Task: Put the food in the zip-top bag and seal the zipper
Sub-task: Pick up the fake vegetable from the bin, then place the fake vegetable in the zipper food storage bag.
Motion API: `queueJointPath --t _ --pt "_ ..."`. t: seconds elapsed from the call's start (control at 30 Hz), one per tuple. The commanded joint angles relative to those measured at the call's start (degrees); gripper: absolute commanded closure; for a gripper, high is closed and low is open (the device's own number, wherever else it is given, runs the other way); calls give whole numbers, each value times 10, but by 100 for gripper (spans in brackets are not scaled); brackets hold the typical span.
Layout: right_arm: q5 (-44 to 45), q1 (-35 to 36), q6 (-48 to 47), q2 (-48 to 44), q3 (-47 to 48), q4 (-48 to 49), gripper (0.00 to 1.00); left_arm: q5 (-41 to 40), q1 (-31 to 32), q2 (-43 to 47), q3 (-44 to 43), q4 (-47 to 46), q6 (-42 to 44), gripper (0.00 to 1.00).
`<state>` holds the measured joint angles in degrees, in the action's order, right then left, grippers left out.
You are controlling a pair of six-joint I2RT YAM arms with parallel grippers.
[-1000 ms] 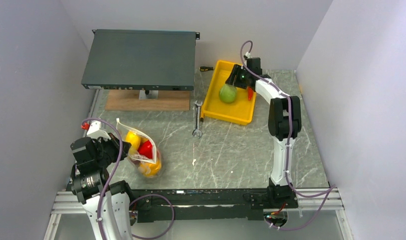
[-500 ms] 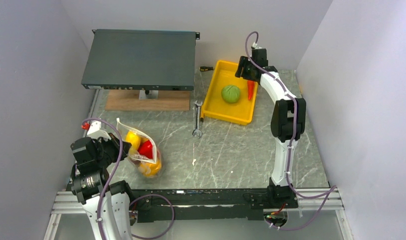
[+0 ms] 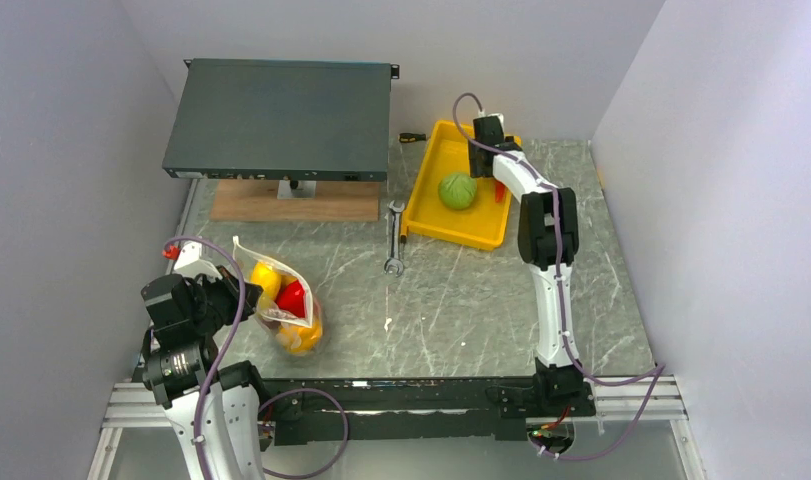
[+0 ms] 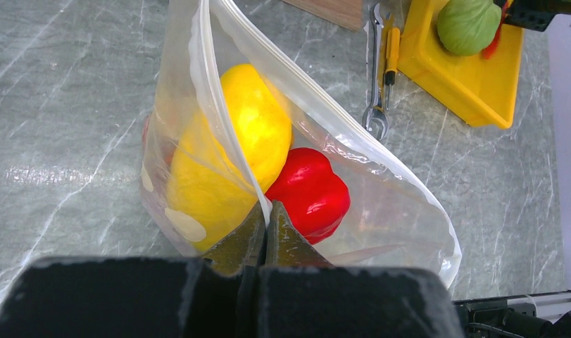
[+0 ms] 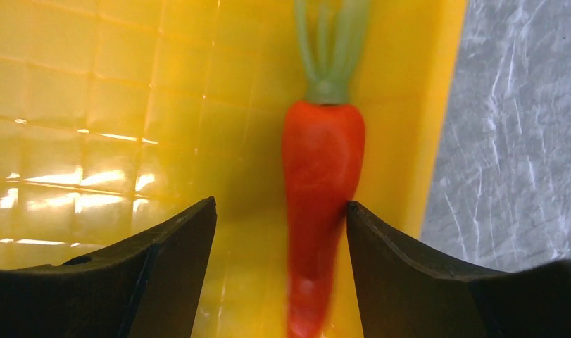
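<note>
The carrot needs its green top free to enter the zip-top bag's opening first. My right gripper will next grab it across its orange body, below its green top (image 3: 499,184) (image 5: 320,177).
The clear dotted zip-top bag (image 3: 281,305) lies at the near left, its mouth held up, with a yellow fruit (image 4: 229,151), a red pepper (image 4: 310,191) and an orange piece (image 3: 303,338) inside. My left gripper (image 4: 265,220) is shut on the bag's whitish zipper edge (image 4: 219,91). The green cabbage (image 3: 458,190) and the orange carrot (image 5: 319,197) lie in the yellow tray (image 3: 429,200). My right gripper (image 5: 281,211) is open low over the tray, the carrot between its fingers, against the right one.
A dark flat case (image 3: 279,118) on a wooden board (image 3: 293,207) stands at the back left. A wrench (image 3: 394,240) and a screwdriver (image 3: 411,138) lie beside the tray. Walls close in both sides.
My right gripper has left the cabbage, swung over the tray's far right and come down around the carrot. The cabbage shifted slightly. The left arm and bag have not moved.
</note>
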<state>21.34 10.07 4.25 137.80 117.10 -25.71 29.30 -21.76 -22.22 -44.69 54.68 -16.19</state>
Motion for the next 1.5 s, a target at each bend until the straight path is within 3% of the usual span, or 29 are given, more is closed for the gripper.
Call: queueJointPath --t 0.0,0.23,0.33,0.57,0.77,0.93,1.17,1.47 --pt "67 4 -30 36 33 -8 31 8 1 2 -4 -19 2 100" --pt "83 16 -37 36 23 14 48 9 2 0 -4 -17 3 100" --pt "77 21 -32 8 21 11 64 8 3 3 -4 -16 2 100" --pt "-11 24 11 -128 -82 75 100 8 3 1 -4 -18 2 100" --pt "-78 38 92 -270 -190 115 100 2 0 17 -4 -20 -1 100" --pt "-113 84 153 -422 -347 174 100 1 -2 23 -4 -21 -2 100" --pt "-162 218 193 -600 -542 238 100 -4 -3 24 -3 -21 -5 100" --pt "-269 368 277 -720 -738 290 100 -9 -8 38 -3 -21 -7 100"
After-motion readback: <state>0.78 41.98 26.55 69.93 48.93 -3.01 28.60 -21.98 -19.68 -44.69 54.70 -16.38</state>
